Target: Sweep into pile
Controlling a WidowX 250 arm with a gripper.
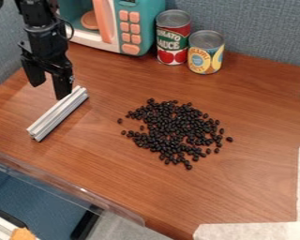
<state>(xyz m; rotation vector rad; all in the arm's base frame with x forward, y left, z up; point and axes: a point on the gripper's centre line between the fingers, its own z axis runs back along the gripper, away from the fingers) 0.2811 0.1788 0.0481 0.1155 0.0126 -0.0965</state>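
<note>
I need to sweep the black beans into a pile, so next my gripper should grab the silver metal bar by its middle part.
The gripper (49,88) hangs at the upper left with its two fingers spread apart, open and holding nothing. Its right fingertip is at the far end of a light grey ridged bar (58,114), which lies diagonally on the wooden table; whether they touch I cannot tell. Many black beans (174,129) are spread in a loose patch around the table's middle, to the right of the bar, with a few strays at the patch's edges.
A teal toy microwave (140,28), a tomato sauce can (173,37) and a yellow-labelled can (206,52) stand at the back. White tape (252,231) marks the right and front table (252,187) edges. A clear plastic rim (64,185) runs along the lower left.
</note>
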